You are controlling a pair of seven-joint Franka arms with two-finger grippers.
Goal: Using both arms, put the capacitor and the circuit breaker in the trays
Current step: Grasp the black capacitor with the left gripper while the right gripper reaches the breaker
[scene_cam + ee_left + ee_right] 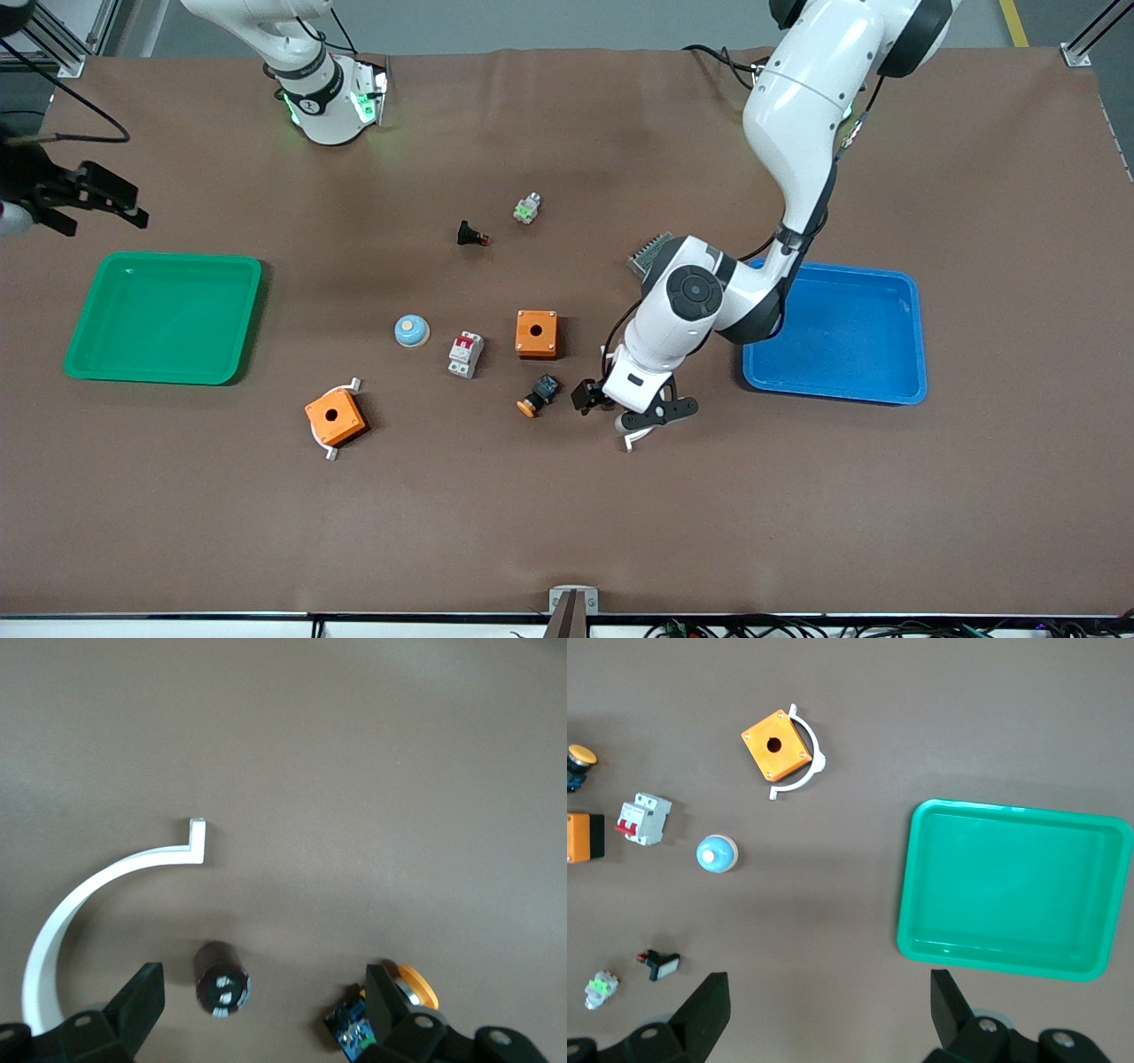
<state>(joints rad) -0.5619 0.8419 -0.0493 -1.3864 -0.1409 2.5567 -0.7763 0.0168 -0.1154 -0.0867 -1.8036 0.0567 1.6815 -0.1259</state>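
Observation:
The capacitor has upright cylindrical sides. My left gripper needs to grip it by those sides next, so that it can place the capacitor in a tray (840,335).
The capacitor (221,980), a tiny black cylinder with pale marks on top, stands on the mat between the open fingers of my left gripper (263,988), closer to one finger. In the front view my left gripper (627,404) is low over the mat and hides the capacitor. The circuit breaker (465,354), white-grey with a red toggle, lies on the mat between a blue dome and an orange box; it also shows in the right wrist view (643,819). My right gripper (93,199) is open and empty, high over the table at the right arm's end, by the green tray (177,258).
A black-and-orange pushbutton (539,395) lies beside the left gripper and a white curved bracket (106,881) next to the capacitor. The blue tray (833,394) sits toward the left arm's end. Two orange boxes (537,334) (335,418), a blue dome (412,330) and a red-tipped button (469,235) are scattered mid-table.

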